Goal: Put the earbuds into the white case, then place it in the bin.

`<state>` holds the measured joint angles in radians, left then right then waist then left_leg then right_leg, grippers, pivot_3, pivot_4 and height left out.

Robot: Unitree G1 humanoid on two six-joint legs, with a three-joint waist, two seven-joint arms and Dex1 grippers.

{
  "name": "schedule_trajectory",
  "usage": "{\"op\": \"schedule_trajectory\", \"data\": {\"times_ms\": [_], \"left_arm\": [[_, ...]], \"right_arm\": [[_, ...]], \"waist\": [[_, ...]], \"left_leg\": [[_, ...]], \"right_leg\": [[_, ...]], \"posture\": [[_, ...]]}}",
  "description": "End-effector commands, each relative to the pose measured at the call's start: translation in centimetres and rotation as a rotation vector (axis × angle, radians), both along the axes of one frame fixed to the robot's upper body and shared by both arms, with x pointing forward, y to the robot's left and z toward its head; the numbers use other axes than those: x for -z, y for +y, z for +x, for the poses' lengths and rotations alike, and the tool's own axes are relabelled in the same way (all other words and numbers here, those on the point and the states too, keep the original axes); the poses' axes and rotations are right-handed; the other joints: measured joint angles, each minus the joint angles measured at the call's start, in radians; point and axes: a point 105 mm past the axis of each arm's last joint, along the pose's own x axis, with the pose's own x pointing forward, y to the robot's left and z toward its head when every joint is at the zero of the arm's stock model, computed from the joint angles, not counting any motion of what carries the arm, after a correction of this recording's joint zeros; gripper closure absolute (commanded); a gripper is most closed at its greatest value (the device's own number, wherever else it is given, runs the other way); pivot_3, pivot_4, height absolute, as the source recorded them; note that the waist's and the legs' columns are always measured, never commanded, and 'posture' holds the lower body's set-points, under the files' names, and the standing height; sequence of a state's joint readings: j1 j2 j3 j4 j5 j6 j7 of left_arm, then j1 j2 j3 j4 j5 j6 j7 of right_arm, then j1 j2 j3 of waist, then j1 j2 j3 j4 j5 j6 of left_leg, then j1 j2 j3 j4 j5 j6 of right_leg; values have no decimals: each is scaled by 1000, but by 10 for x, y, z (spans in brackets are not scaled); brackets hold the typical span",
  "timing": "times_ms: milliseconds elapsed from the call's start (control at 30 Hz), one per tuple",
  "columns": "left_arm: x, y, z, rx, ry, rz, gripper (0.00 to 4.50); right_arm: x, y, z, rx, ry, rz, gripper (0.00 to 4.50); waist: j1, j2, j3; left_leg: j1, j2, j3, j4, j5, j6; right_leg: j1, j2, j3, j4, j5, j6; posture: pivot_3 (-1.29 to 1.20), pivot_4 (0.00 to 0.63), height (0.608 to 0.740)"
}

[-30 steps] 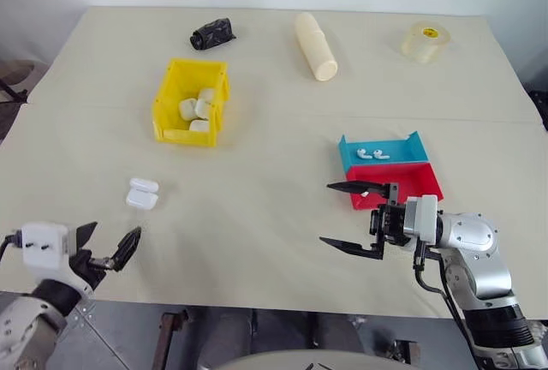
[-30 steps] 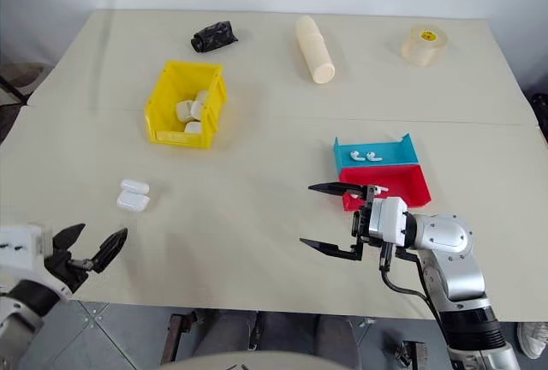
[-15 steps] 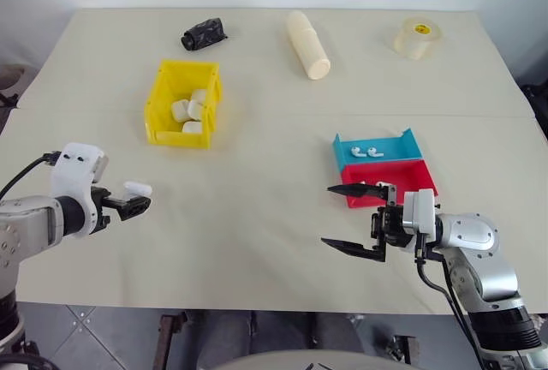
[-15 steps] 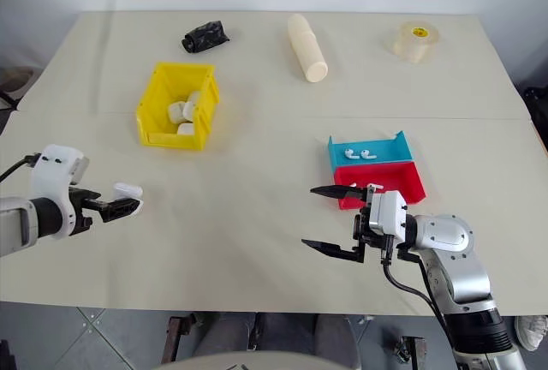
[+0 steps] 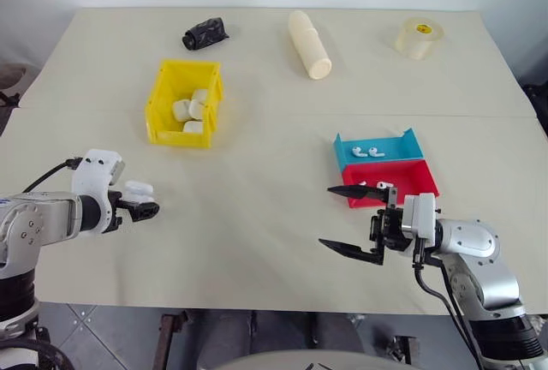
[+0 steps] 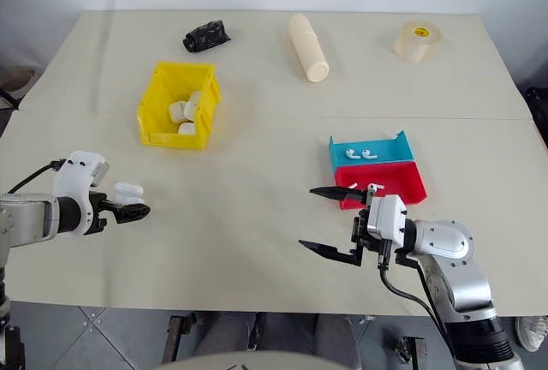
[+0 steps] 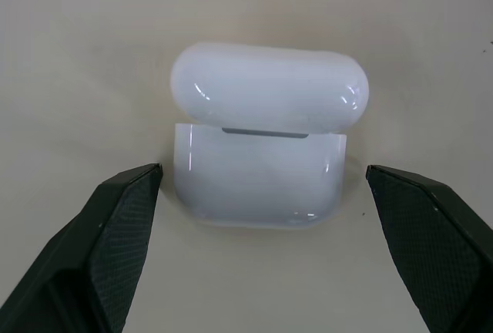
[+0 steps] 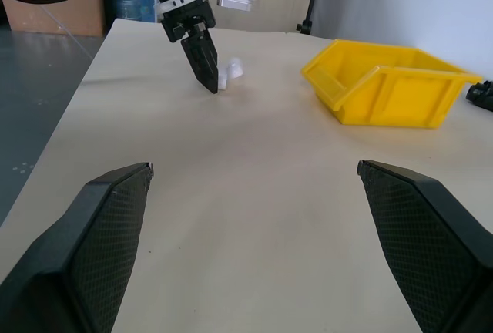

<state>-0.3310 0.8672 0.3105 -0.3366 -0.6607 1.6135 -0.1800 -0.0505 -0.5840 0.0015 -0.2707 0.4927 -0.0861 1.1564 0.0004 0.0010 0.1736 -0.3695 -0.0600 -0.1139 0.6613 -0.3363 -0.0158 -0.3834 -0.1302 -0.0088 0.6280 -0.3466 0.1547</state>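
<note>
I should close my left gripper on the case now. Its fingers reach beside the white case's lower body (image 5: 137, 199) (image 7: 259, 179), so they would hold it.
A white case (image 7: 262, 148) lies on the table at the left with its lid flipped open. My left gripper (image 5: 147, 201) is tilted down over it and open, one finger on each side with a gap to the case. Two earbuds (image 5: 370, 152) lie in the blue tray and two more (image 5: 382, 185) in the red tray. My right gripper (image 5: 325, 215) hovers open and empty just left of the red tray, pointing across the table. The yellow bin (image 5: 175, 137) stands further back on the left and holds several white cases.
The blue tray (image 5: 402, 143) and red tray (image 5: 415, 178) sit side by side at the right. Along the far edge are a black crumpled object (image 5: 204, 33), a cream cylinder (image 5: 310, 44) and a roll of tape (image 5: 418, 37).
My left gripper has come forward from the table's near edge to the white case and tipped downward, ending astride it. The right gripper has stayed put.
</note>
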Motion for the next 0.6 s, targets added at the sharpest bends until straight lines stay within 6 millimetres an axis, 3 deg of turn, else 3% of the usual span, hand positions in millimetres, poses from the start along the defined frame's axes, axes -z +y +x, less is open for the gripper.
{"op": "schedule_trajectory", "data": {"times_ms": [33, 167, 267, 400, 533, 600], "left_arm": [[4, -4, 3, 7, 9, -4, 0], [8, -8, 3, 19, 20, 4, 0], [10, -6, 1, 16, 27, 6, 583], [10, -4, -4, 18, 32, 6, 1701], [4, -9, -5, 47, -30, -48, 1702], [-10, -20, 0, 120, -161, -106, 1702]], "right_arm": [[-8, 3, -5, -7, -39, 10, 48], [-8, 3, -5, 0, -38, 9, 48], [-8, 3, -4, 4, -39, 10, 0], [-7, 3, -3, 6, -38, 9, 0], [-7, 2, -2, 13, -38, 5, 0], [-6, -1, -1, 23, -37, -2, 0]], "waist": [[2, 0, 0], [5, 1, -1], [5, 2, -1], [3, 2, -1], [-1, 2, -1], [-1, 2, -1]], "left_leg": [[0, 0, 0, 0, 0, 0], [0, -1, 0, 0, 0, 0], [0, -1, 0, 1, 0, 0], [0, -1, 0, 1, 0, 0], [0, -1, 0, 0, 0, 0], [0, 0, 1, 0, 0, 0]], "right_leg": [[0, 0, 0, 0, 0, 0], [0, 0, 0, 0, 0, 0], [0, 0, 0, 0, 0, 0], [0, -1, 1, 0, 0, 0], [0, 0, 1, 0, 0, 0], [0, 0, 1, 0, 0, 0]], "posture": [[0, 150, 740], [0, 150, 740], [0, 150, 740], [0, 150, 740], [0, 150, 740], [0, 150, 740]]}}
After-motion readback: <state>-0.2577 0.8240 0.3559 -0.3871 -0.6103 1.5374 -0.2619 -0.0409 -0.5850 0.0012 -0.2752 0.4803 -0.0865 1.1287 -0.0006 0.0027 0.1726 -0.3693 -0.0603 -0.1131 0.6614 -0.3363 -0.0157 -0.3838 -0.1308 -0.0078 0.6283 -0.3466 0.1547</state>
